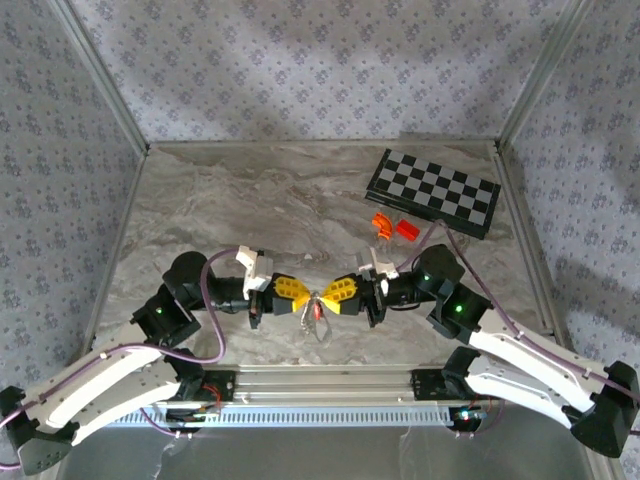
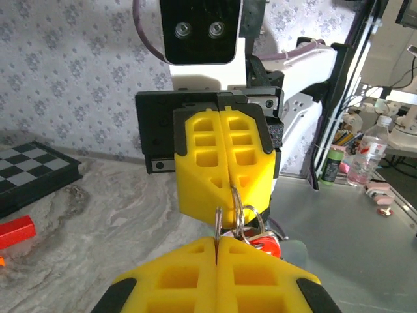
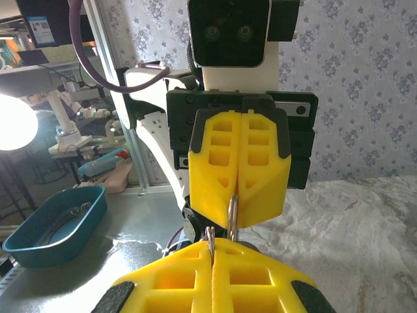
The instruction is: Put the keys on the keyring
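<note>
The keys would stay held, because my right gripper is closed on their ring. My left gripper should open now.
My two grippers meet tip to tip above the near middle of the table. The left gripper [image 1: 300,297] [image 2: 216,242] is shut on a thin silvery ring, the keyring [image 2: 218,222], held edge-on. The right gripper [image 1: 336,293] [image 3: 212,244] is shut on a second silvery ring [image 3: 210,235]. That ring carries another small ring and the keys [image 2: 267,244], a metal piece with a red tag [image 1: 317,311] that hangs between the yellow fingers. The two gripped rings sit side by side, touching or nearly so. I cannot tell whether they are linked.
A folded chessboard [image 1: 433,192] lies at the back right, with two orange-red blocks [image 1: 392,227] just in front of it. Metal frame rails and patterned walls bound the marble table [image 1: 230,200]. A teal tray [image 3: 55,225] sits off the table.
</note>
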Robot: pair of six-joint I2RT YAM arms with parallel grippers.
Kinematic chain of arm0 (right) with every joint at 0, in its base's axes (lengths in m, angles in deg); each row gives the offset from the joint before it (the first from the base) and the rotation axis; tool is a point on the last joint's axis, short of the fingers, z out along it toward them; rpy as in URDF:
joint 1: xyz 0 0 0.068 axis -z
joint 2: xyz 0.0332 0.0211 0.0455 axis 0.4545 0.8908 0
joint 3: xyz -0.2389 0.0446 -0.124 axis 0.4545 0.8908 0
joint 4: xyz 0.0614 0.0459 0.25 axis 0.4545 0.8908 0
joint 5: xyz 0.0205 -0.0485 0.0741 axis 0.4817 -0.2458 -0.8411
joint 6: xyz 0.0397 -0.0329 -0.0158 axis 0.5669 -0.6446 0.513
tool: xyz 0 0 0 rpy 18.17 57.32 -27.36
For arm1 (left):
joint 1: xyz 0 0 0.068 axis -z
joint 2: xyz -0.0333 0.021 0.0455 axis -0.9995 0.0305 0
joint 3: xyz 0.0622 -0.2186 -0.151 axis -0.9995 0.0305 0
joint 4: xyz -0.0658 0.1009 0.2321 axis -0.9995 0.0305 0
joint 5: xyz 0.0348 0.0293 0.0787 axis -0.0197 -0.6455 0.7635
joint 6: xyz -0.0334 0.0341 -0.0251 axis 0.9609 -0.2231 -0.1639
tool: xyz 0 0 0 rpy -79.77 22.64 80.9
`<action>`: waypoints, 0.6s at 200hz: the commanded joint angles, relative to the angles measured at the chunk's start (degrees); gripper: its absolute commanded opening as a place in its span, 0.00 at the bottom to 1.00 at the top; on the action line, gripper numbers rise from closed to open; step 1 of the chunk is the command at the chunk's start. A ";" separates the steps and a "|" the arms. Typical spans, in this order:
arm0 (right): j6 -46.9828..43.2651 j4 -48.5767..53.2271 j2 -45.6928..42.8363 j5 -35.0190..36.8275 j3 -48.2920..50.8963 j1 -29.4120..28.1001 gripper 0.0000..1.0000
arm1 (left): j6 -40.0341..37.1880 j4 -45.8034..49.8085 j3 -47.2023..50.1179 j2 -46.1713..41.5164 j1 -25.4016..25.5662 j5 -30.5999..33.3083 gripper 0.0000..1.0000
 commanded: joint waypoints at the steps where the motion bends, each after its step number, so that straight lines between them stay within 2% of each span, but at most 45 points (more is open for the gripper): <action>1: 0.18 -2.43 -1.58 1.20 -0.27 0.34 0.00 | 0.11 -1.81 0.03 -1.12 0.34 2.41 0.00; 59: 0.42 -4.00 -1.56 0.87 -0.18 0.40 0.00 | -0.07 0.42 -0.97 -0.25 0.52 3.14 0.00; 75: 0.51 -4.15 -1.57 0.77 -0.19 0.39 0.00 | -0.81 2.05 -1.61 -0.23 0.65 3.89 0.20; 84: 0.52 -4.16 -1.63 0.64 -0.20 0.40 0.00 | -1.48 3.19 -1.93 -0.67 0.78 4.91 0.27; 120: 0.67 -4.18 -1.72 0.17 -0.38 0.32 0.00 | -3.37 6.52 -2.78 -2.85 1.27 6.92 0.29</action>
